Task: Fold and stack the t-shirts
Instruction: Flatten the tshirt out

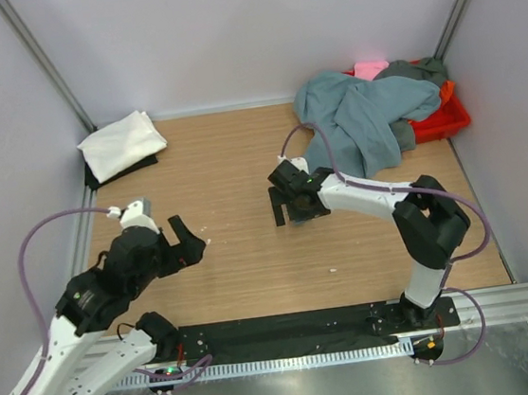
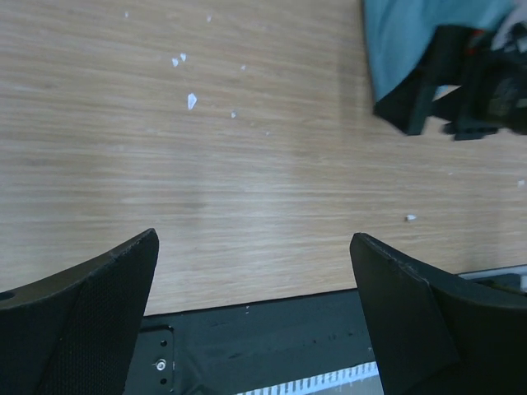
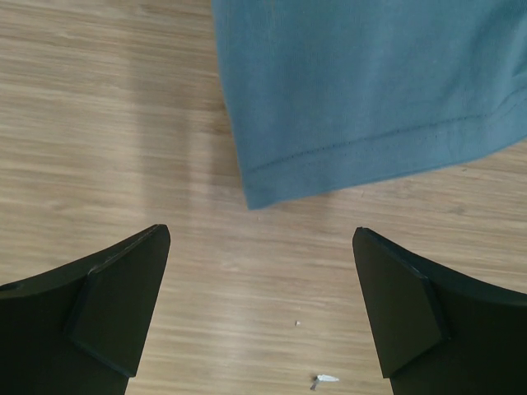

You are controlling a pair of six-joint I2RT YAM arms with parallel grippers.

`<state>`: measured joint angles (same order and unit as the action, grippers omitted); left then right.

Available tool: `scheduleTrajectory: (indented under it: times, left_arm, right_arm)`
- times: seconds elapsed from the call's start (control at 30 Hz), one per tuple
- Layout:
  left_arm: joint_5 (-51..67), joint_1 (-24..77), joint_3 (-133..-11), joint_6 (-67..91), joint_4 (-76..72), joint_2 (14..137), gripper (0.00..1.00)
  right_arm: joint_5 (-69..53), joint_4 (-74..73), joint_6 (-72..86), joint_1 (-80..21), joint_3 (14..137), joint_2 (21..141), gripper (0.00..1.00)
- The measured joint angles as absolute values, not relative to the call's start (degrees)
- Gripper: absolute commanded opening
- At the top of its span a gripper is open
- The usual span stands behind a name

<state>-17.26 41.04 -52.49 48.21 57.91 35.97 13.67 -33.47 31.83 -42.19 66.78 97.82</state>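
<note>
The blue-grey t-shirt (image 1: pixel 360 120) needs to be spread for folding, so the right gripper should next grab it by its hemmed corner and leave the t-shirt's other edge free for that.
A large blue-grey t-shirt (image 1: pixel 360 120) spills out of the crate onto the wooden table, its hemmed corner (image 3: pixel 370 90) lying just beyond my right gripper (image 3: pixel 262 232). That gripper (image 1: pixel 292 209) is open and holds nothing. A folded white t-shirt (image 1: pixel 119 142) rests on a dark one (image 1: pixel 99 176) at the back left. Pink (image 1: pixel 370 68), dark grey (image 1: pixel 418 70) and orange (image 1: pixel 447 92) t-shirts sit in the crate. My left gripper (image 1: pixel 193 244) hovers open over the near left table, empty (image 2: pixel 254 237). The left wrist view also catches the blue-grey t-shirt (image 2: pixel 395 41).
The red crate (image 1: pixel 444 122) stands in the back right corner against the wall. Pale walls close in the table on three sides. A black base rail (image 2: pixel 272 337) runs along the near edge. Small white specks (image 2: pixel 191 100) lie on the wood.
</note>
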Motion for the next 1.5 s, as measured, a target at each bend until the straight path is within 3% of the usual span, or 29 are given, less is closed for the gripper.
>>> scheduleTrajectory:
  times: [0.2, 0.3, 0.4, 0.43, 0.5, 0.67, 0.9, 1.17, 1.23, 1.4, 1.5]
  left_arm:
    - [-19.97, 41.04, -57.52, 46.13, 61.17, 28.10, 1.00]
    - [-20.34, 41.12, -56.40, 45.65, 62.76, 26.68, 1.00]
    - [-20.34, 41.15, -55.61, 44.97, 63.88, 26.17, 1.00]
    - [-20.34, 41.15, -55.48, 44.75, 64.12, 25.78, 1.00]
    - [-20.32, 41.15, -55.35, 44.58, 64.18, 24.77, 1.00]
    - [-20.32, 41.12, -55.31, 44.51, 64.14, 23.51, 1.00]
    - [-20.36, 41.15, -54.94, 44.53, 64.12, 24.25, 1.00]
    - [-19.44, 41.15, -54.41, 45.47, 62.30, 26.87, 0.97]
    - [-17.85, 41.15, -52.73, 46.26, 59.59, 27.64, 0.96]
    - [-13.19, 41.12, -48.29, 47.51, 51.79, 35.51, 0.96]
    - [-10.87, 41.34, -47.79, 47.64, 45.80, 44.36, 0.96]
  right_arm:
    - [20.32, -36.21, 30.57, -43.40, 74.43, 106.02, 1.00]
    - [22.17, -36.07, 30.15, -43.40, 76.97, 109.23, 0.93]
    - [22.98, -36.16, 30.00, -43.40, 77.14, 111.77, 0.72]
    - [23.00, -36.05, 29.89, -43.40, 77.25, 112.27, 0.59]
    - [23.22, -35.55, 29.82, -43.44, 77.08, 112.27, 0.47]
    - [24.80, -35.62, 29.43, -43.55, 76.18, 112.40, 0.02]
    - [29.52, -45.98, 27.79, -43.68, 78.32, 107.66, 0.02]
    - [41.54, -64.88, 28.93, -46.11, 112.92, 85.93, 0.01]
    - [45.56, -65.93, 30.70, -46.39, 116.68, 76.97, 0.01]
    - [52.97, -71.57, 36.91, -45.93, 105.67, 55.35, 0.01]
    - [55.61, -74.89, 40.99, -45.91, 96.57, 51.48, 0.01]
